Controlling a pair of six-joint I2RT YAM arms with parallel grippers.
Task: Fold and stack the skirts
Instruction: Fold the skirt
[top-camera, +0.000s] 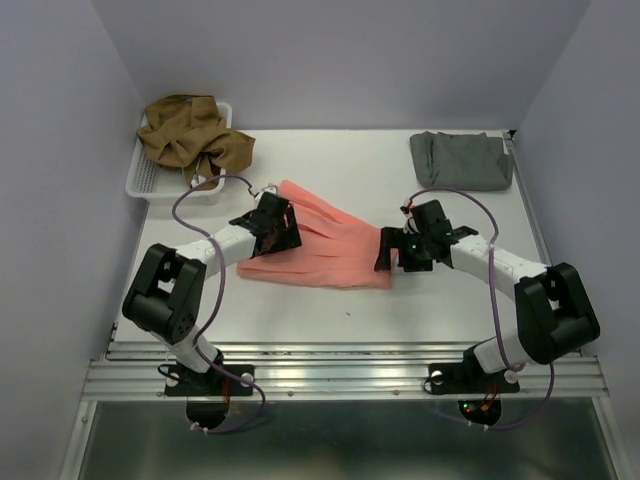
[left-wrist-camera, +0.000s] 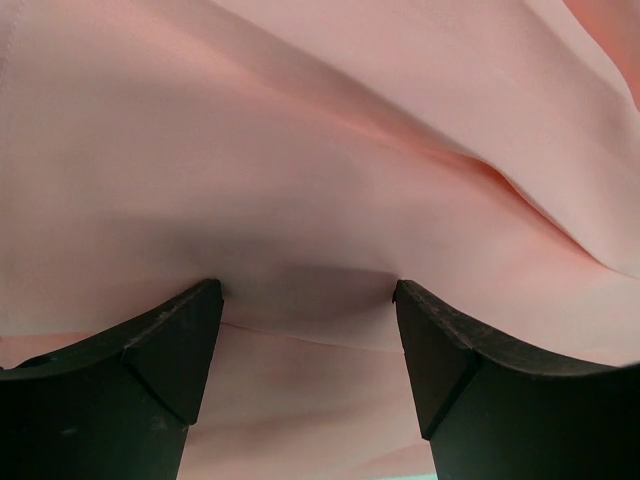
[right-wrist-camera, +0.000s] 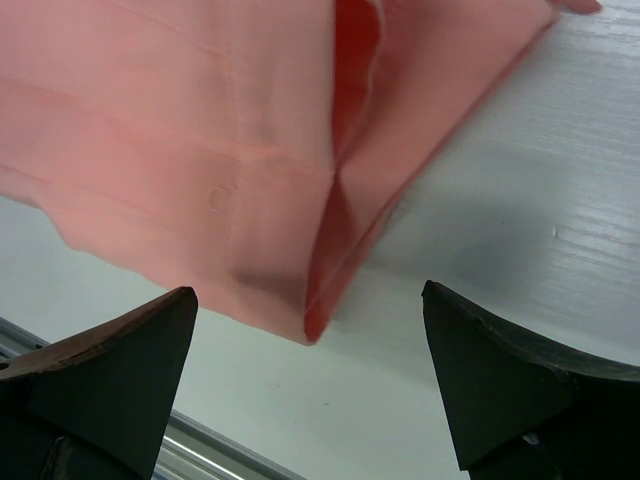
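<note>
I should grip the skirt's folded end (top-camera: 387, 279) next with my right gripper, layers pinched together, to fold the salmon-pink skirt (top-camera: 325, 245). Then my right gripper should fold that end over the rest of the skirt.
The salmon-pink skirt (top-camera: 325, 245) lies in a broad, uneven shape across the table's middle. My left gripper (top-camera: 272, 226) is open and rests on its left end; pink cloth (left-wrist-camera: 300, 180) fills the left wrist view between the spread fingers (left-wrist-camera: 170, 345). My right gripper (top-camera: 390, 252) is open at the skirt's right end; the folded corner (right-wrist-camera: 310, 310) hangs just ahead of the jaws, untouched. The grey skirt (top-camera: 460, 158) lies folded at the back right. The olive-brown skirt (top-camera: 192, 135) is heaped in the basket.
A white mesh basket (top-camera: 145, 180) stands at the back left corner. Grey walls close in the table on three sides. A metal rail (top-camera: 340, 375) runs along the near edge; it also shows in the right wrist view (right-wrist-camera: 215, 450).
</note>
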